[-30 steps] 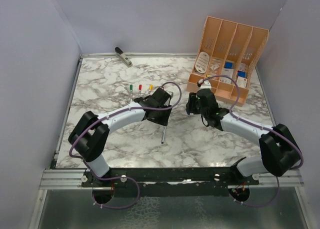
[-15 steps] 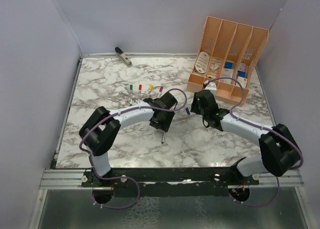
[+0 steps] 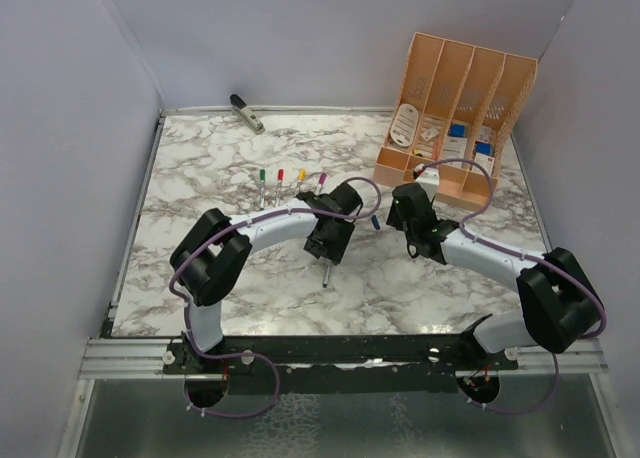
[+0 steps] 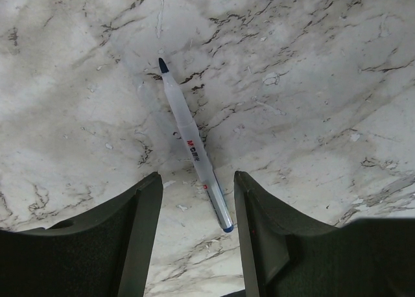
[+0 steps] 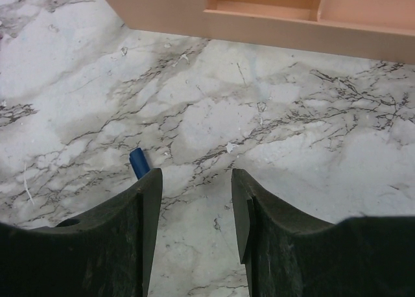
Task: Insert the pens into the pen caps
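My left gripper grabs the white pen by its rear end (image 3: pixel 328 261) (image 4: pixel 215 198) next. The dark blue tip stays free to go into the cap.
A white pen (image 4: pixel 192 148) with a dark blue tip lies loose on the marble; in the top view it (image 3: pixel 325 274) pokes out below my left wrist. My left gripper (image 4: pixel 198 177) (image 3: pixel 326 252) is open, hovering over the pen with its rear end between the fingers. A small blue cap (image 3: pixel 374 221) lies on the table between the arms; in the right wrist view it (image 5: pixel 139 162) sits just outside the left finger. My right gripper (image 5: pixel 194 175) (image 3: pixel 403 198) is open and empty. Several white pens with green (image 3: pixel 261 183), red (image 3: pixel 280 183), yellow (image 3: pixel 300 181) and purple (image 3: pixel 322 182) ends lie in a row.
An orange desk organiser (image 3: pixel 455 103) holding small items stands at the back right, and its front wall (image 5: pixel 259 15) is close ahead of my right gripper. A grey-black stapler-like object (image 3: pixel 246 112) lies at the far edge.
My left gripper has moved right and toward the near side, uncovering the purple-ended pen, and now hangs over the loose pen. My right gripper has shifted slightly right, uncovering the blue cap.
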You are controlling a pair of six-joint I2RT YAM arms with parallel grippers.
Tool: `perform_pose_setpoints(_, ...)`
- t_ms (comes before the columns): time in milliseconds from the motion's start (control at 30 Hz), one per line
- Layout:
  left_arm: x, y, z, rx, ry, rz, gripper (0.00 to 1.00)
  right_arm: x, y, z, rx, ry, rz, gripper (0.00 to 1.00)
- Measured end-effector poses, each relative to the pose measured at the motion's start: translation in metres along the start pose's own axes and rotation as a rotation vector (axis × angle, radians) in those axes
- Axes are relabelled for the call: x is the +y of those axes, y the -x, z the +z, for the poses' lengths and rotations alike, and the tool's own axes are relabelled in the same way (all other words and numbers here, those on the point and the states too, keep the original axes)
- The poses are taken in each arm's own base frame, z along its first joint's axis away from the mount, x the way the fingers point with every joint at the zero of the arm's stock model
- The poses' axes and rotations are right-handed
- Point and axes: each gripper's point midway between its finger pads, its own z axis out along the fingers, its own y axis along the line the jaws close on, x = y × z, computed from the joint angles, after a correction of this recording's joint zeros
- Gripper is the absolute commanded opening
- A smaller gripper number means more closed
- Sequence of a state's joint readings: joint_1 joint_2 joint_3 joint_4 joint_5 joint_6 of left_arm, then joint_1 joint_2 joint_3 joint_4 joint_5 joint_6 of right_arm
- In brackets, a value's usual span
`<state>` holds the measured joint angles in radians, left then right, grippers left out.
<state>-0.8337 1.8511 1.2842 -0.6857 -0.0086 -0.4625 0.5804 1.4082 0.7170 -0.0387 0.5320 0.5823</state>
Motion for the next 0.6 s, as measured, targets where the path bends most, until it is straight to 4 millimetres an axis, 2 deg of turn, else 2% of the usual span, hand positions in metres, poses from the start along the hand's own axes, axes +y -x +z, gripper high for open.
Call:
perform_pose_setpoints(300, 0.007, -0.021, 0.010, 0.093, 0.036, 0.000, 0.46, -0.010, 0.007, -0.002, -0.027, -0.054, 0.035, 0.47)
perform_pose_setpoints(600, 0.005, -0.026, 0.010, 0.155, 0.042, 0.009, 0.45, -0.012, 0.018, -0.007, -0.063, -0.063, 0.075, 0.47)
